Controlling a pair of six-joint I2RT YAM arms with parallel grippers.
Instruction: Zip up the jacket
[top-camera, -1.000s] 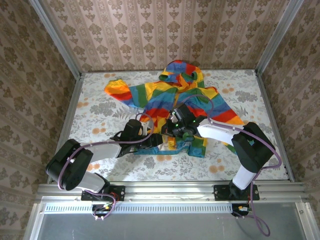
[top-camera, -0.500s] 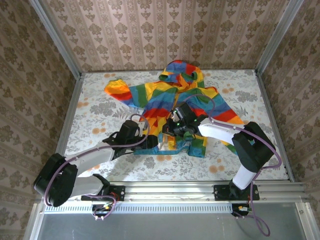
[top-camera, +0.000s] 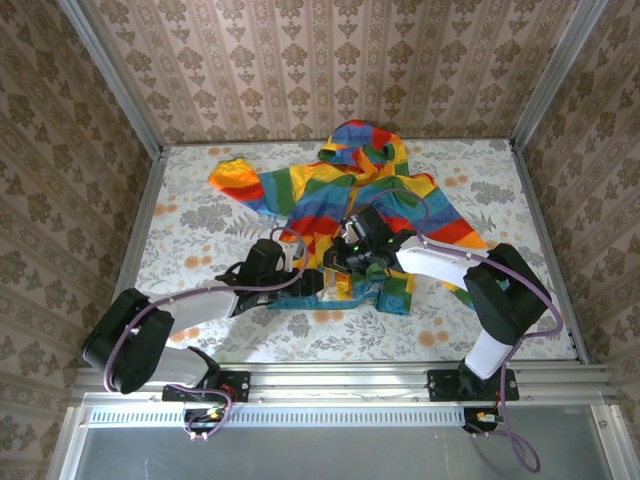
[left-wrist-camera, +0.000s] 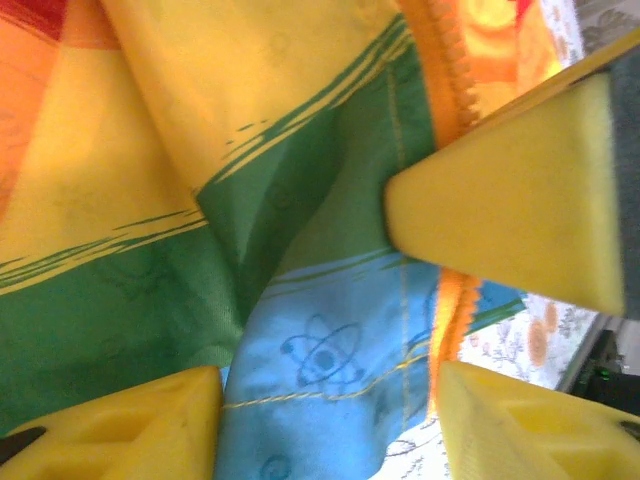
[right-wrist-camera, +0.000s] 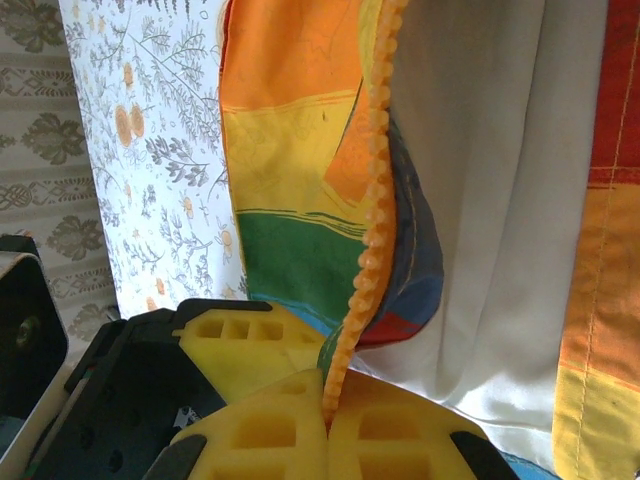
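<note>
The zipper's end should stay free to join and zip, so I will pinch the jacket's blue band (left-wrist-camera: 345, 400) by the hem, beside the orange zipper (left-wrist-camera: 443, 70), with my left gripper.
The rainbow-striped jacket (top-camera: 340, 190) lies spread on the table, hood toward the back. My right gripper (right-wrist-camera: 328, 410) is shut on the orange zipper (right-wrist-camera: 375, 220) edge of one front panel, lifting it beside the pale lining (right-wrist-camera: 490, 150); in the top view it sits at the jacket's lower front (top-camera: 345, 262). My left gripper (left-wrist-camera: 330, 400) is open, its yellow fingers (left-wrist-camera: 110, 425) straddling the blue band of the jacket (left-wrist-camera: 150, 200) by the hem, with the zipper (left-wrist-camera: 443, 70) on its right. From above, the left gripper (top-camera: 318, 284) is just left of and below the right one.
A floral tablecloth (top-camera: 200, 230) covers the table, boxed in by patterned walls and metal posts. One sleeve (top-camera: 235, 180) stretches to the back left, the other (top-camera: 455, 232) to the right. Bare cloth runs along the left side and the near edge.
The left arm's elbow swung out to the left and came partway back, while its gripper stayed at the jacket's hem. The right gripper kept its hold and barely moved.
</note>
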